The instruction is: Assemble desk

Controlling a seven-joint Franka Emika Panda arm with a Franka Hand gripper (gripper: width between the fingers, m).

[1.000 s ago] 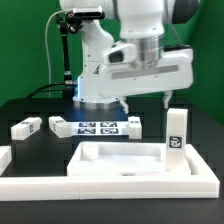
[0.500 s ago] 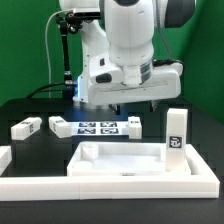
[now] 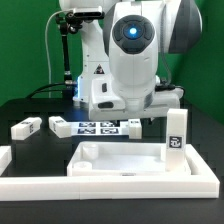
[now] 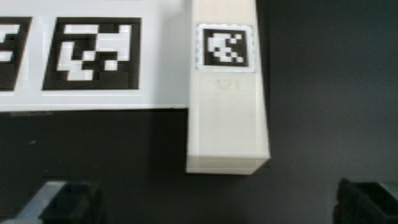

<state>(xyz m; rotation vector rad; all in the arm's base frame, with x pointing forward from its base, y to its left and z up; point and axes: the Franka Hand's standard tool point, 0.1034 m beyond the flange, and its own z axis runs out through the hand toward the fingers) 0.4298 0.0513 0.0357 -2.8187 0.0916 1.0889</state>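
Observation:
My open fingers are still above the tagged leg, short of its sides, so it is too early to close. My gripper should move about 3 cm along the leg toward its tag and lower about 2 cm, then close on the leg.
The white desk top lies flat at the front, rim up. One white leg stands upright at its right corner. Two legs lie on the black table at the exterior view's left. Another leg lies against the right end of the marker board. My gripper hovers just above this leg, largely hidden by the wrist. In the wrist view the leg shows its tag, and my gripper is open and empty, its dark fingertips wide apart just off the leg's end.
Long white L-shaped border bars run along the front, with an end at the left. The robot base stands behind the marker board, which also shows in the wrist view.
The arm has swung toward the exterior view's left and turned its wrist, coming over the leg beside the marker board. The parts have not moved.

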